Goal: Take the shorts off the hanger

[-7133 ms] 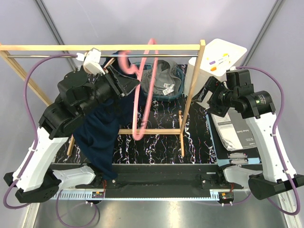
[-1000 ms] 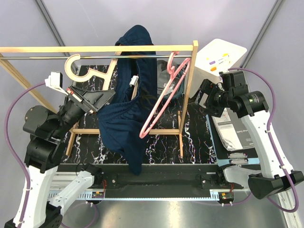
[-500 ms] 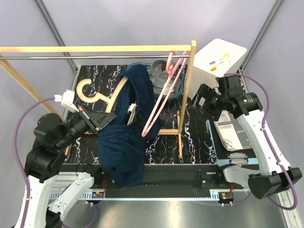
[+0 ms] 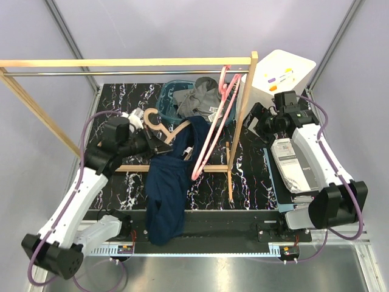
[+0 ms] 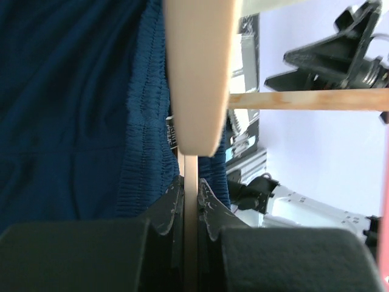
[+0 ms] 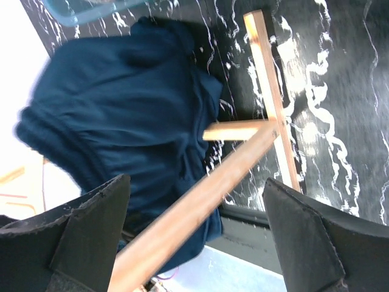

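Observation:
My right gripper grabs the navy shorts [image 4: 165,194] by the elastic waist's end farthest from my left gripper next, so the hanger slides out of the shorts.
My left gripper [image 4: 161,138] is shut on the thin bar of a wooden hanger [image 4: 155,118], held low over the table. In the left wrist view the fingertips [image 5: 173,198] pinch that bar below the hanger's broad arm [image 5: 197,73]. The navy shorts [image 4: 165,194] hang from the hanger and trail toward the table's near edge; their elastic waist [image 5: 143,152] lies against the hanger. The grey shorts [image 4: 200,100] lie bunched in a blue basket [image 4: 169,97]. My right gripper [image 4: 252,125] stands open beside the rack's right post, nothing between its fingers [image 6: 91,225].
A wooden rack with a metal rail [image 4: 121,73] spans the back; its right post [image 4: 240,121] crosses my right wrist view [image 6: 200,207]. A pink hanger [image 4: 214,131] dangles from the rail's right end. A white box [image 4: 282,76] and a booklet [image 4: 298,167] sit at the right.
My left arm has brought the wooden hanger and navy shorts down off the rail toward the table's middle. The pink hanger swung. My right arm drew back toward the rack post.

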{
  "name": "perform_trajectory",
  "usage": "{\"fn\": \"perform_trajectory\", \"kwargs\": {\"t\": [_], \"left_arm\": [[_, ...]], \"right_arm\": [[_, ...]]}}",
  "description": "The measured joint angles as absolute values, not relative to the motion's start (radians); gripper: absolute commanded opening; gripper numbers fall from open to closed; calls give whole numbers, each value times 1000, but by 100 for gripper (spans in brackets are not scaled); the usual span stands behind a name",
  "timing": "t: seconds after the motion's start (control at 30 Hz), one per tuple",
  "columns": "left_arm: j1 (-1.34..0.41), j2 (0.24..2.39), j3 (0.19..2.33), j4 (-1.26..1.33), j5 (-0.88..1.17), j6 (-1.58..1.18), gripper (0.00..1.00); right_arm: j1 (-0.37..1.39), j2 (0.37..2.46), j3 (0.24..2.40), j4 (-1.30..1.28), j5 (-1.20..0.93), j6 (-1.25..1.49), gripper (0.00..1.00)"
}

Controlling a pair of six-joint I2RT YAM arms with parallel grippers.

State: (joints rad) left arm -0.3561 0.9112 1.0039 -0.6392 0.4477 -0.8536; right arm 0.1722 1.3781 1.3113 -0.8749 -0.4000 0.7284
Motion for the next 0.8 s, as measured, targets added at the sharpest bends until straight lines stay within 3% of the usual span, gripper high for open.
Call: {"fn": "perform_trajectory", "kwargs": {"t": [0.5,0.8], "left_arm": [[-413,1264,1185,-553,651,-724,0],[-466,1415,1286,-543,655,-716,0]], "right_arm": [[171,1653,1470,-653,-577,619,98],[168,1721,1507,-555,-688,548,95]]}}
